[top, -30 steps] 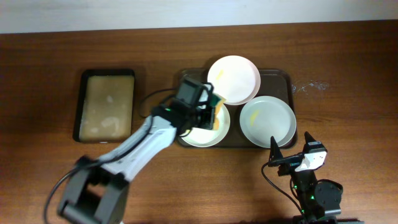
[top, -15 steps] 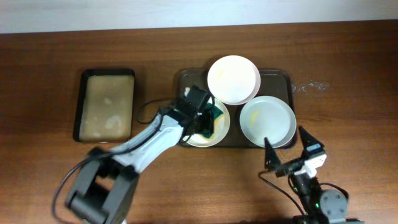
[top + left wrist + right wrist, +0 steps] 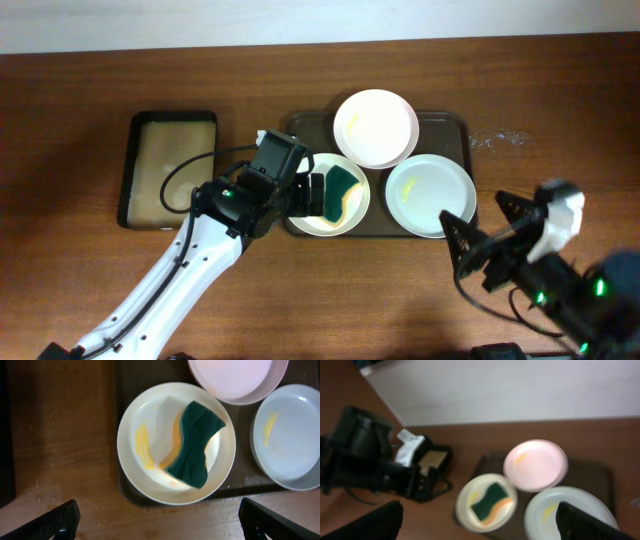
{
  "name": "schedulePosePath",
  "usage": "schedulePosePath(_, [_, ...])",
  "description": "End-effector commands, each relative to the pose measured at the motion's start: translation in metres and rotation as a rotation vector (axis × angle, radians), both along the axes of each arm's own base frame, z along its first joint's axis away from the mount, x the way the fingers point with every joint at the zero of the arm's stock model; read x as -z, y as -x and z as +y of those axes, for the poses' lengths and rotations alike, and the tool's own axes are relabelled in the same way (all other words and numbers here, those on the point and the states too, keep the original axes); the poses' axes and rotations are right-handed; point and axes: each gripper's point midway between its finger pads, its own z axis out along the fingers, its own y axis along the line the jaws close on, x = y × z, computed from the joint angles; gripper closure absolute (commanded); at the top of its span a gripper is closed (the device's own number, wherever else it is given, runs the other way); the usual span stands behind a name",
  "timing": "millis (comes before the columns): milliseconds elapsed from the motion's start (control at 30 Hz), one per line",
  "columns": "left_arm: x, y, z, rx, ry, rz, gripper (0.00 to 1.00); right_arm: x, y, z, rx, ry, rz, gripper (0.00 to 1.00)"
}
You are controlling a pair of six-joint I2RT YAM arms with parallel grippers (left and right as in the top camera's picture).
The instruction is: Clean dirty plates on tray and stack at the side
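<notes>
The sponge should be pinched next by my left gripper across its narrow middle from the green side, so its yellow bottom stays free to wipe the plate.
Three white plates lie on the dark tray (image 3: 450,130): a far plate (image 3: 375,128), a right plate (image 3: 430,195) with a yellow smear, and a left plate (image 3: 330,215) smeared yellow. A green and yellow sponge (image 3: 343,190) rests loose on the left plate (image 3: 150,420). My left gripper (image 3: 305,195) hovers at that plate's left edge, open, holding nothing; its fingers (image 3: 55,522) stand wide apart in the left wrist view, near side of the sponge (image 3: 195,445). My right gripper (image 3: 482,225) is open and raised just right of the tray, looking over all three plates (image 3: 536,465).
A smaller black tray with tan lining (image 3: 172,168) sits left of the big tray. The left arm's cable loops over the smaller tray. Wet specks mark the wood (image 3: 495,138) right of the tray. A pale wall edge runs along the table's far side.
My left gripper opened, dropped the sponge on the left plate and drew back to the left. The right arm lifted.
</notes>
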Motion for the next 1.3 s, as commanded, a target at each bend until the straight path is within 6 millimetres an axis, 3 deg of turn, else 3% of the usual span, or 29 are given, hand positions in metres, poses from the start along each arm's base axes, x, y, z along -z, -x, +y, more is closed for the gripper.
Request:
schedulePosePath(0, [0.002,0.002,-0.004,0.095,-0.022,-0.003,0.00,-0.010,-0.010,0.036,-0.197,-0.131,0.127,0.16])
schedulePosePath(33, [0.002,0.002,-0.003,0.121,-0.036,-0.009,0.00,-0.001,-0.022,0.034,-0.171,-0.143,0.181,0.35])
schedulePosePath(67, [0.002,0.002,-0.003,0.144,-0.050,-0.015,0.00,0.015,-0.037,0.025,-0.083,-0.141,0.261,0.44])
schedulePosePath(100, [0.002,0.002,-0.003,0.161,-0.059,-0.019,0.00,0.031,-0.048,0.015,-0.011,-0.122,0.320,0.45])
schedulePosePath(133, [0.003,0.002,-0.003,0.176,-0.068,-0.021,0.00,0.059,-0.060,0.004,0.080,-0.086,0.427,0.43])
schedulePosePath(167, [0.004,0.001,-0.003,0.184,-0.074,-0.020,0.00,0.081,-0.066,0.003,0.098,-0.057,0.516,0.44])
schedulePosePath(233, [0.008,0.000,-0.004,0.186,-0.078,-0.012,0.00,0.123,-0.072,0.016,0.091,-0.018,0.694,0.44])
schedulePosePath(300, [0.021,-0.005,-0.007,0.186,-0.087,0.007,0.00,0.176,-0.087,0.034,0.170,0.086,0.852,0.42])
schedulePosePath(400, [0.036,-0.007,-0.009,0.187,-0.105,0.042,0.04,0.216,-0.103,0.055,0.231,0.136,0.921,0.40])
schedulePosePath(433, [0.043,-0.008,-0.009,0.188,-0.113,0.060,0.05,0.237,-0.109,0.058,0.286,0.149,0.967,0.41])
schedulePosePath(567, [0.048,-0.009,-0.008,0.186,-0.121,0.069,0.06,0.288,-0.130,0.078,0.275,0.117,1.043,0.52])
schedulePosePath(667, [0.047,-0.016,0.002,0.152,-0.116,0.064,0.07,0.304,-0.134,0.079,0.278,0.127,1.058,0.57])
schedulePosePath(800, [0.049,-0.026,0.015,0.096,-0.044,0.091,0.12,0.320,-0.124,0.075,0.284,0.144,1.087,0.60])
schedulePosePath(933, [0.054,-0.030,0.010,0.107,0.010,0.112,0.14,0.343,-0.118,0.080,0.250,0.102,1.070,0.64])
schedulePosePath(1167, [0.089,-0.036,0.006,0.109,-0.009,0.172,0.16,0.347,-0.118,0.084,0.209,0.096,1.048,0.66])
schedulePosePath(1200, [0.090,-0.036,0.001,0.131,0.008,0.173,0.21,0.350,-0.116,0.083,0.209,0.100,1.054,0.67])
schedulePosePath(1267, [0.091,-0.035,-0.014,0.196,0.065,0.175,0.25,0.356,-0.113,0.077,0.228,0.117,1.050,0.76])
